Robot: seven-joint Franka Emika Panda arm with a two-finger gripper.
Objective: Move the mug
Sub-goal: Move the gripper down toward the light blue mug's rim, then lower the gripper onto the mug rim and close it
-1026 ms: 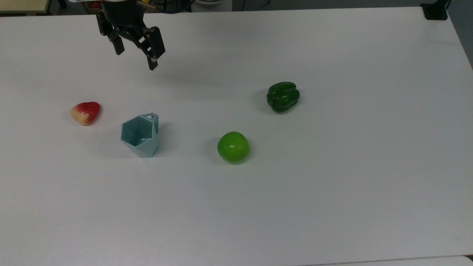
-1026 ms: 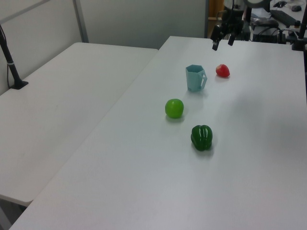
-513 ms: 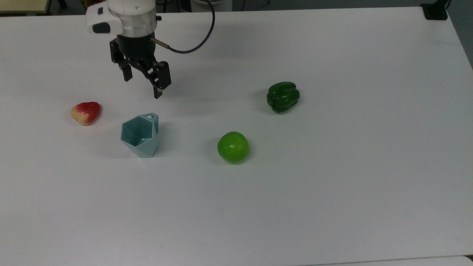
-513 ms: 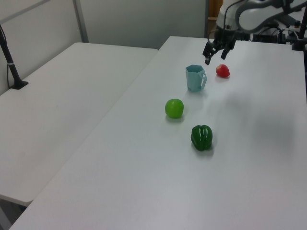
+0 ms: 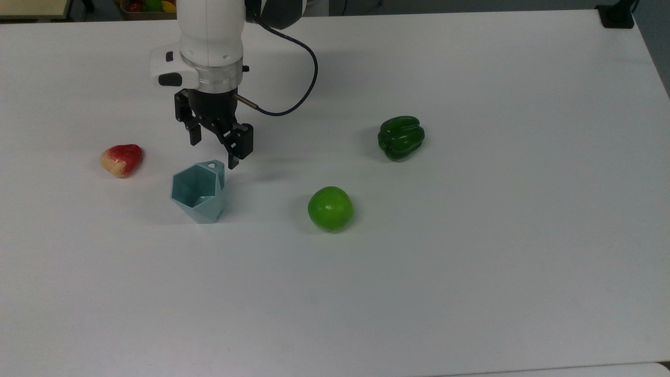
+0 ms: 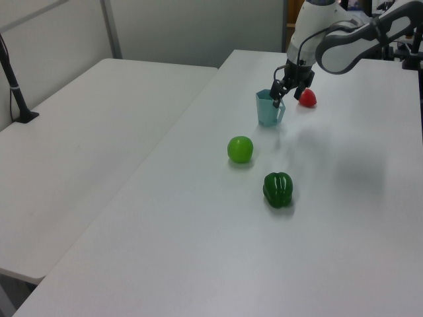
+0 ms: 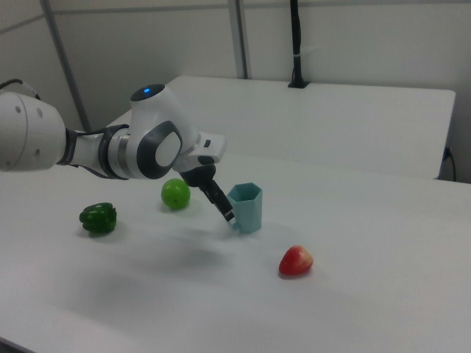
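Next, my gripper grabs the mug by its small handle [image 6: 280, 112] to move it across the white table.
The pale blue-grey faceted mug [image 5: 199, 191] stands upright on the white table [image 5: 471, 272], its small handle [image 5: 213, 166] turned toward the top view's upper edge. My gripper [image 5: 213, 153] hangs open right at that handle, one finger to each side of it but not yet gripping it. In the left view the gripper [image 6: 285, 98] is at the mug [image 6: 268, 109]'s right, partly in front of it. In the right view one fingertip [image 7: 229, 217] reaches down beside the mug [image 7: 247, 208], at its left.
A red and cream fruit [image 5: 121, 159] lies at the top view's left of the mug. A green apple [image 5: 330, 208] and a dark green pepper [image 5: 400, 137] lie to its right. A second white table [image 6: 86, 132] adjoins on the left view's left.
The arm has come down from the table's far edge toward the mug, and the open gripper now sits at its handle. The mug and the fruits have not moved.
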